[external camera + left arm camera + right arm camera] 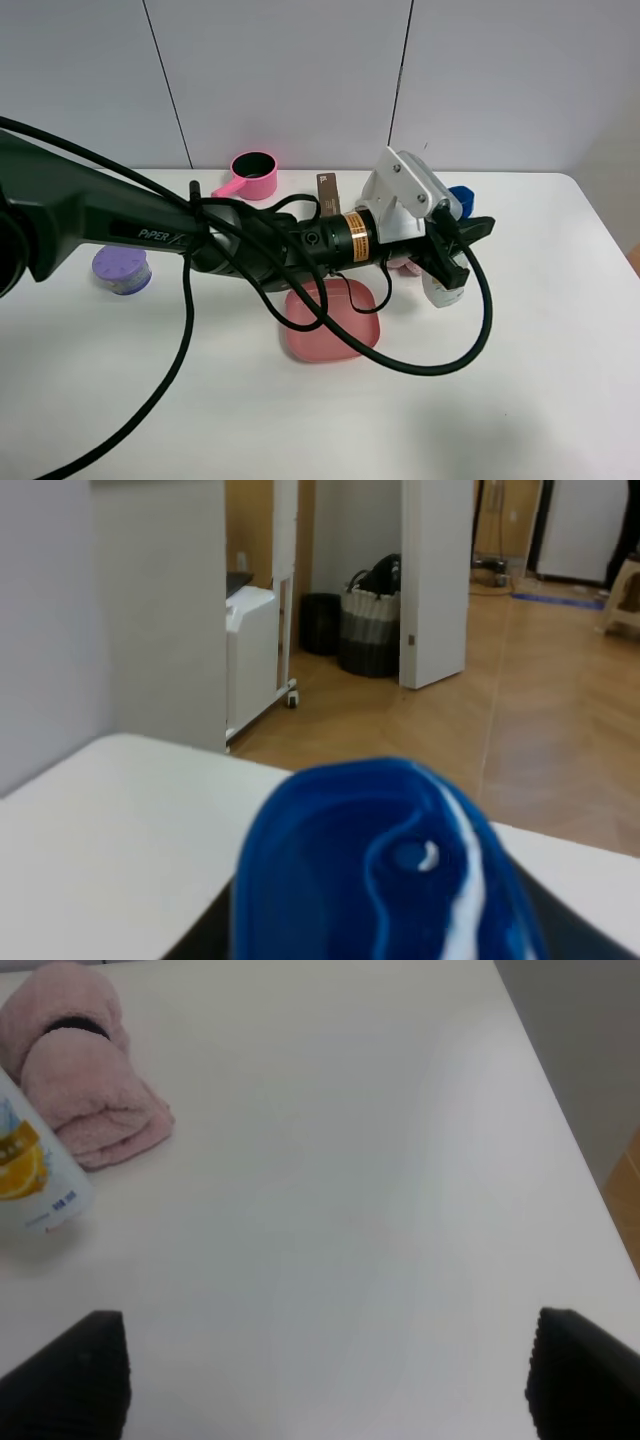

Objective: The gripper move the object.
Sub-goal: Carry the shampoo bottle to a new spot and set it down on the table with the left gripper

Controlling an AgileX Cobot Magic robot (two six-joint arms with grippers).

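My left gripper needs to lower the shampoo bottle onto the table before letting it go, because the shampoo bottle's lower end (pixel 444 297) is still above the table.
The white shampoo bottle (pixel 438 290) with a blue flip cap (pixel 461 195) stands right of the table's middle. My left gripper (pixel 462 255) reaches across from the left. Its black jaws stand on either side of the bottle and are shut on it. In the left wrist view the blue cap (pixel 380 880) fills the lower part, with dark fingers (pixel 200 942) beside it. The right wrist view shows the bottle's lower end (pixel 25 1170) on or just above the table. My right gripper (pixel 325 1380) is open and empty over bare table.
A pink plate (pixel 332 325) lies under the left arm. A rolled pink towel (pixel 85 1080) lies beside the bottle. A pink cup (pixel 253 173) and a brown box (pixel 328 188) stand at the back. A purple-lidded jar (pixel 122 268) is far left. The table edge (pixel 605 225) runs along the right.
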